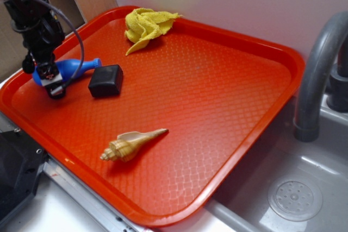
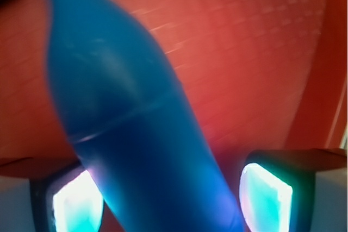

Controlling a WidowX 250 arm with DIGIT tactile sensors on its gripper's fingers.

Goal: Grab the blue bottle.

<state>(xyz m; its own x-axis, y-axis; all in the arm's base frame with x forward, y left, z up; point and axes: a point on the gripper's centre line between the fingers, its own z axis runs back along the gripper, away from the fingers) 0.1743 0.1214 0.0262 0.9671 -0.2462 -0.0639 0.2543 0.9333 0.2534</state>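
Observation:
My fingers stand on both sides of the body of the blue bottle [image 1: 76,68], and closing now would catch it, so it is time for my gripper to close.
The blue bottle [image 1: 76,68] lies on its side at the left end of the orange tray [image 1: 217,80], neck pointing right. My gripper [image 1: 54,82] is down over the bottle's body end. In the wrist view the bottle [image 2: 125,107] fills the middle, blurred, running between the two lit fingertips [image 2: 76,202]. The left pad sits against the bottle; a strip of tray [image 2: 244,52] still shows between the bottle and the right pad [image 2: 266,196]. The gripper [image 2: 171,199] is open around the bottle.
A black box [image 1: 106,80] lies just right of the bottle's neck. A seashell [image 1: 133,144] lies near the tray's front and a yellow cloth [image 1: 145,25] at its back rim. A grey faucet [image 1: 318,69] and sink drain [image 1: 295,199] are on the right.

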